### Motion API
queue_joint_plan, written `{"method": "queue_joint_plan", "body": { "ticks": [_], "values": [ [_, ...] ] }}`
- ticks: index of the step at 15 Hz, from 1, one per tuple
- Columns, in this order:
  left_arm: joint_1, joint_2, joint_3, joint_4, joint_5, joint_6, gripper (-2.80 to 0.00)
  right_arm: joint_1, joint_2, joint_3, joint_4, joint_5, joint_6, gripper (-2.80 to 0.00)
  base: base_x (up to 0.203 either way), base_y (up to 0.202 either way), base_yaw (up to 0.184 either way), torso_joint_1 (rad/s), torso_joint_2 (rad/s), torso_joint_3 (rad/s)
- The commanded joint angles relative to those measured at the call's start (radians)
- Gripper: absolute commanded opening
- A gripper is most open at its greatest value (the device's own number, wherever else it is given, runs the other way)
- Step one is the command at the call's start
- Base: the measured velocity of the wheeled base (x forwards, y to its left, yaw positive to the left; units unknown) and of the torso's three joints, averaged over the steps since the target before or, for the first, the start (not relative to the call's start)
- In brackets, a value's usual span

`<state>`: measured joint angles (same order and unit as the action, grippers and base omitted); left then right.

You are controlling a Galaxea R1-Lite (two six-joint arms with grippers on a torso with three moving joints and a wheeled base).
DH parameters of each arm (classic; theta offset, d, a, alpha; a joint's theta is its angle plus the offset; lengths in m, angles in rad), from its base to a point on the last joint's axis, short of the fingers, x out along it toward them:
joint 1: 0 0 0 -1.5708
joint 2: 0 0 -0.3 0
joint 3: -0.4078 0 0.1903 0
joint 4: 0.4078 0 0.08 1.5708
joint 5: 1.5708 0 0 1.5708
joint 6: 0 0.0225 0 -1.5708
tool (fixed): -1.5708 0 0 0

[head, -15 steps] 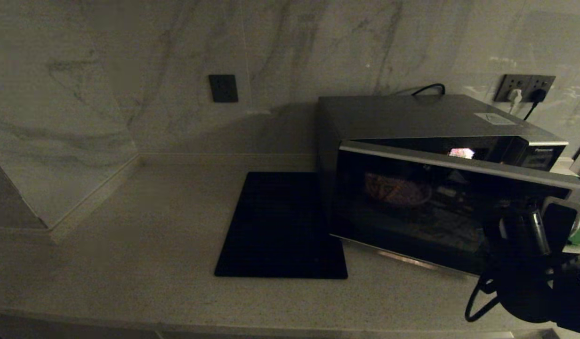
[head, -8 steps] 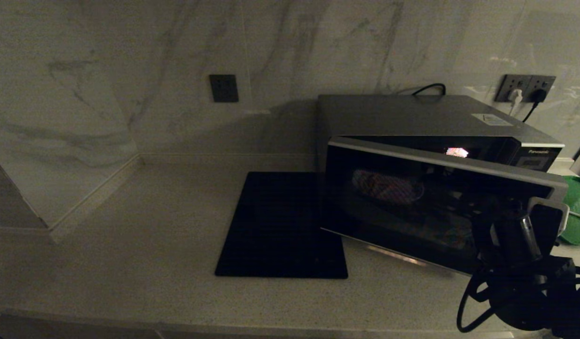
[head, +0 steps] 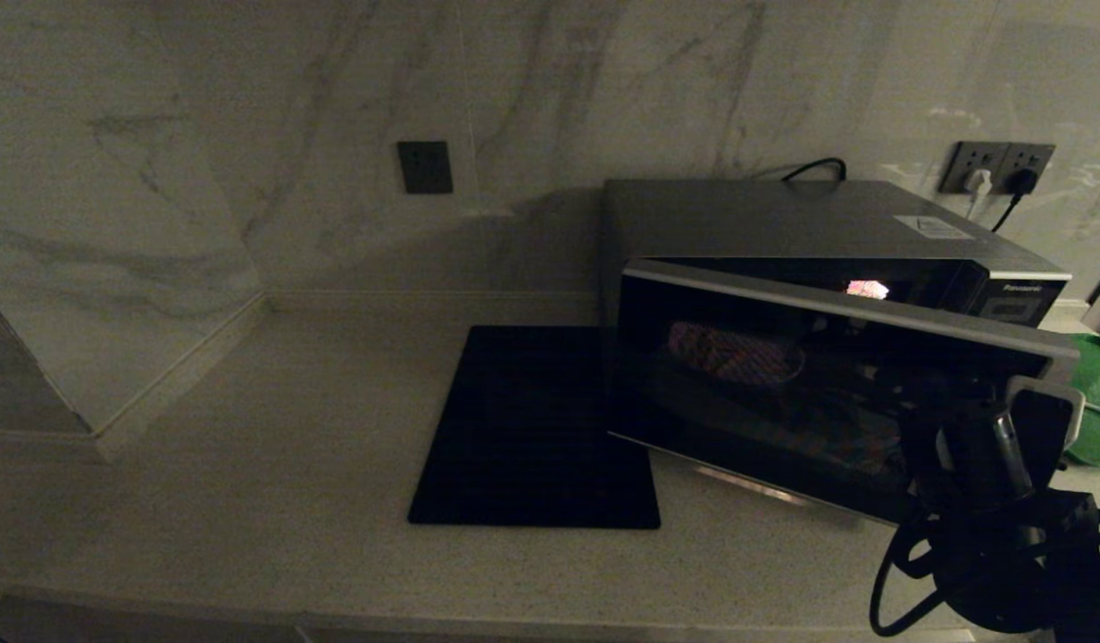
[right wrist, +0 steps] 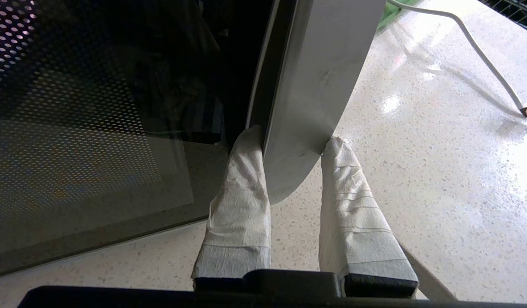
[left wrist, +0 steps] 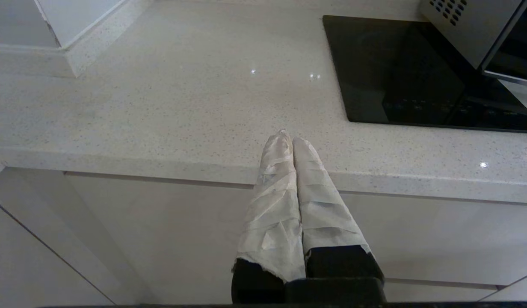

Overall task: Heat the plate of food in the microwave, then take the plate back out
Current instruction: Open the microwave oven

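My right gripper opens next, since in the head view the microwave door's free edge stands well out from the control panel.
The silver-grey microwave [head: 782,219] stands at the back right of the counter. Its dark glass door [head: 782,393] is swung partly open toward me. Through the glass the plate of food [head: 733,351] shows dimly inside. My right gripper [head: 1019,429] is at the door's free edge. In the right wrist view the right gripper [right wrist: 291,143] is shut on the curved silver door handle [right wrist: 315,85], one taped finger on each side. My left gripper [left wrist: 288,137] is shut on nothing and hangs by the counter's front edge; the head view does not show it.
A flat black glass cooktop [head: 532,429] lies on the pale speckled counter [head: 273,446], left of the microwave and partly under the door's swing. A green tray [head: 1099,393] sits behind the door at the far right. A white cable [right wrist: 481,51] runs over the counter there.
The microwave door has swung a little further open, pulled by my right gripper, which has moved slightly toward me. The left gripper shows no movement.
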<state>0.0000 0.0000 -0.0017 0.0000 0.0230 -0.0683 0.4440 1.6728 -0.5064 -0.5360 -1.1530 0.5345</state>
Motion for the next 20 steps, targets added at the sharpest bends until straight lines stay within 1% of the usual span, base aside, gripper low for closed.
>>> {"method": "queue_joint_plan", "body": {
  "ticks": [1, 6, 7, 12, 17, 18, 20],
  "values": [
    [0.000, 0.000, 0.000, 0.000, 0.000, -0.001, -2.80, -0.001, -0.001, 0.000, -0.004, -0.008, 0.005, -2.80, 0.000, 0.000, 0.000, 0.000, 0.00, 0.000],
    [0.000, 0.000, 0.000, 0.000, 0.000, -0.001, -2.80, -0.002, 0.002, 0.010, -0.004, -0.008, 0.005, -2.80, 0.000, 0.000, 0.000, 0.000, 0.00, 0.000],
    [0.000, 0.000, 0.000, 0.000, 0.000, -0.001, -2.80, -0.002, 0.002, 0.014, -0.004, -0.008, 0.004, 0.00, 0.000, 0.000, 0.000, 0.000, 0.00, 0.000],
    [0.000, 0.000, 0.000, 0.000, 0.000, -0.001, -2.80, 0.001, -0.037, 0.034, -0.004, -0.008, 0.002, 0.00, 0.000, 0.000, 0.000, 0.000, 0.00, 0.000],
    [0.000, 0.000, 0.000, 0.000, 0.000, -0.001, -2.80, 0.005, -0.177, 0.081, -0.001, -0.009, -0.006, 0.00, 0.000, 0.000, 0.000, 0.000, 0.00, 0.000],
    [0.000, 0.000, 0.000, 0.000, 0.000, -0.001, -2.80, 0.009, -0.214, 0.084, -0.001, -0.007, -0.013, 0.00, 0.000, 0.000, 0.000, 0.000, 0.00, 0.000],
    [0.000, 0.000, 0.000, 0.000, 0.000, -0.001, -2.80, 0.030, -0.293, 0.079, 0.000, 0.000, -0.052, 0.00, 0.000, 0.000, 0.000, 0.000, 0.00, 0.000]
  ]
}}
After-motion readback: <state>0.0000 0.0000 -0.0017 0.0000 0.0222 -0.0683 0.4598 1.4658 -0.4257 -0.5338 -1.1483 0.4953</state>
